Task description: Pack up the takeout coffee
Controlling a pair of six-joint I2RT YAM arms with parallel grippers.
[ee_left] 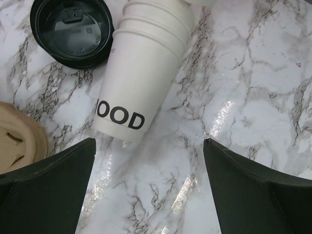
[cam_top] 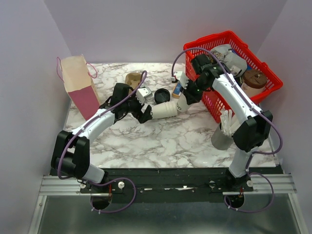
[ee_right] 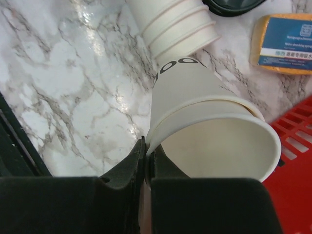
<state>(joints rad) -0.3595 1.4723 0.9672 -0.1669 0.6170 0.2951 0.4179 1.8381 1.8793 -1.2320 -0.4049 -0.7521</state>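
My right gripper keeps hold of the tilted cup for now, its base against the stack's opening: opening now would leave it toppled on the marble beside the stack. I should lower the cup about 7 cm and move it about 4 cm to the right first, then let go.
My right gripper (ee_right: 147, 146) is shut on the rim of a white paper cup (ee_right: 204, 102) with a cream inside and no lid, tilted above the marble table. In the top view this gripper (cam_top: 182, 104) is by the red basket's near corner. The cup's base touches the mouth of a stack of nested white cups (ee_right: 178, 27) lying on its side (cam_top: 165, 110). A round black lid (cam_top: 162, 95) lies apart on the table, hollow side up (ee_left: 70, 31). My left gripper (ee_left: 149, 142) is open and empty just short of the stack's base (ee_left: 141, 73).
A pink and cream paper bag (cam_top: 78, 85) stands at the back left. The red basket (cam_top: 214, 41) at the back right holds several items. A tan cardboard piece (ee_left: 17, 141) lies behind my left gripper. A yellow and blue packet (ee_right: 285, 44) lies by the basket. A grey cup (cam_top: 222, 139) stands front right.
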